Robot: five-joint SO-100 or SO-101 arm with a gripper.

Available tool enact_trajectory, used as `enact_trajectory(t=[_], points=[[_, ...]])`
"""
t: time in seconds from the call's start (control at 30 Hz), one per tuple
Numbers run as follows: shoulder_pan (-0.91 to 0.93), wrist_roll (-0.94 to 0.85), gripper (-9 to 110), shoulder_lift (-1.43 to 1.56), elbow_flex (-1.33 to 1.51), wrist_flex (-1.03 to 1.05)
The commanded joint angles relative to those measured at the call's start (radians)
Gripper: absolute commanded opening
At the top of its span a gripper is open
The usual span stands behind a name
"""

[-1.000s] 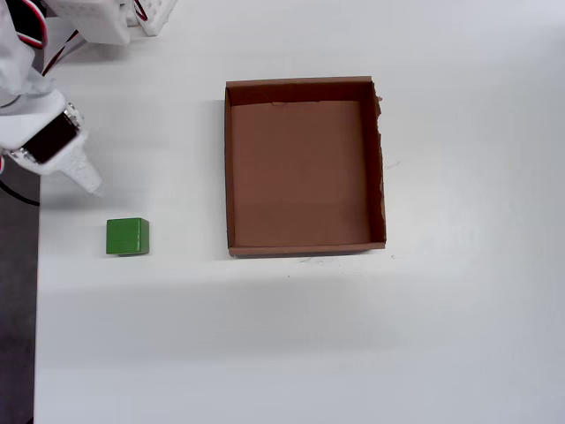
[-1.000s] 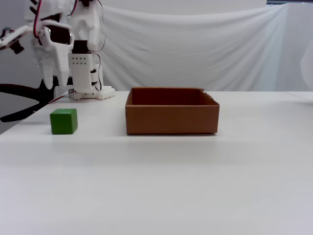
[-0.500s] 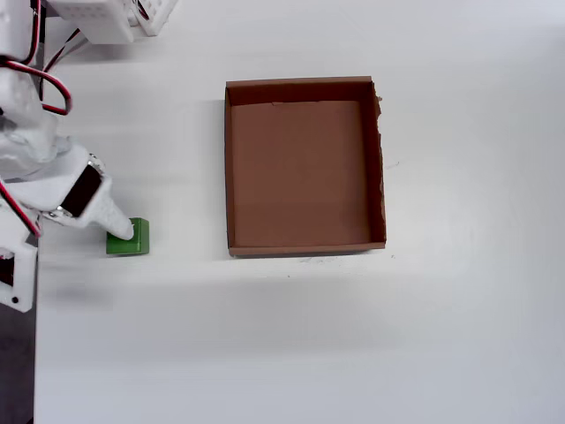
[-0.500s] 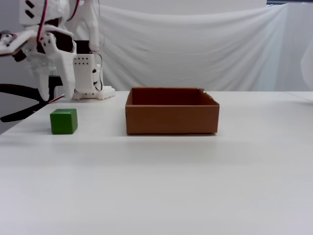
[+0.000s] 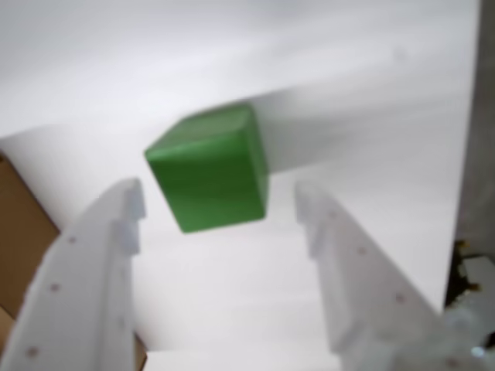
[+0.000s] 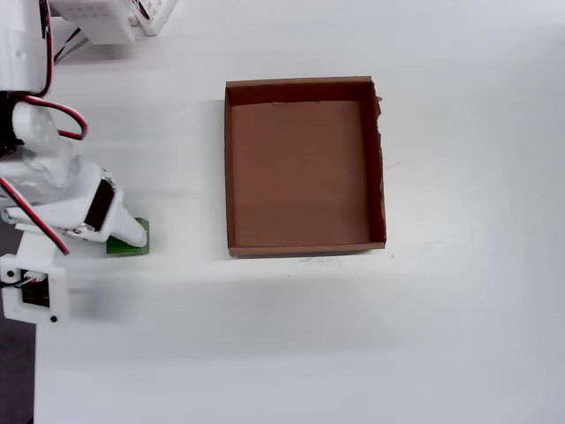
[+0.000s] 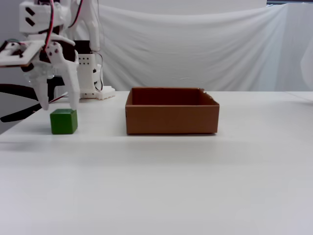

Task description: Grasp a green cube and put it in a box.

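The green cube [image 5: 209, 170] should go in the brown cardboard box [image 5: 22, 232], so the robot's gripper should next grab the cube by its two opposite sides.
The green cube [image 7: 64, 122] sits on the white table, left of the box [image 7: 171, 120] in the fixed view. My gripper [image 7: 59, 106] is open and empty, its white fingertips just above the cube's top. In the wrist view the cube [image 5: 209, 170] lies between and just beyond the two spread fingers of the gripper [image 5: 220, 192]. In the overhead view the arm covers most of the cube [image 6: 141, 240], and only its edge shows. The brown cardboard box [image 6: 305, 82] is empty, and a corner of it shows at the left of the wrist view [image 5: 19, 224].
The arm's white base [image 6: 106, 18] stands at the top left of the overhead view. The table's left edge [image 6: 13, 371] runs close to the arm. A white cloth [image 7: 195, 44] hangs behind the table. Bare table lies right of and in front of the box.
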Motion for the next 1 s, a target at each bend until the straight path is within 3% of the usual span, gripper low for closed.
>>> enact_trajectory(t=[0.0, 0.97], points=[[-0.015, -0.02, 26, -0.003, -0.067, -0.009], [-0.044, -0.006, 21, -0.14, -0.104, -0.002]])
